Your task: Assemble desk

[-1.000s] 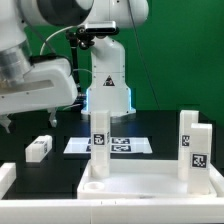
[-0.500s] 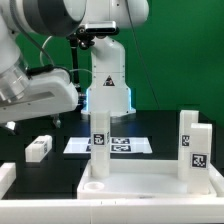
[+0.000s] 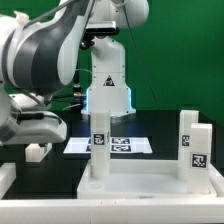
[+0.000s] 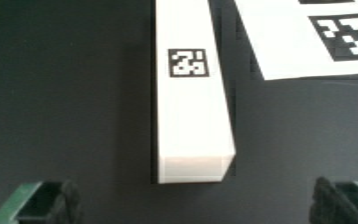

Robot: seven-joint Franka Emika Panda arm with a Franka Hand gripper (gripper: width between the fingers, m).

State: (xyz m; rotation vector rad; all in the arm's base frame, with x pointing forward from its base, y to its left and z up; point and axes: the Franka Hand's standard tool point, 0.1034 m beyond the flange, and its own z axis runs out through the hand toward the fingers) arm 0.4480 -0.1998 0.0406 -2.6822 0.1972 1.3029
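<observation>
The loose leg's near end (image 4: 195,168) is still beyond my fingers. My gripper needs to move about 4 cm toward the leg and lower about 3 cm first, then close on the leg.
The desk panel (image 3: 150,186) lies flat at the front of the exterior view. Three legs stand upright on it: one (image 3: 100,146) at its left corner and two (image 3: 189,133) (image 3: 200,156) at its right. A fourth leg (image 4: 197,100), a long white block with a square tag, lies loose on the black table. In the exterior view it (image 3: 38,152) peeks out under the lowered arm at the left. My gripper (image 4: 197,203) is open and empty, with its fingers (image 4: 41,200) spread wider than the leg, just off the leg's near end. It touches nothing.
The marker board (image 3: 112,146) lies behind the panel's left leg and shows in the wrist view (image 4: 318,35) beside the loose leg. A white raised rim (image 3: 6,177) sits at the front left. The robot base (image 3: 108,80) stands at the back.
The arm has swung down and toward the exterior view's left. It now hangs low over the loose leg and hides most of it. The panel and standing legs have not moved.
</observation>
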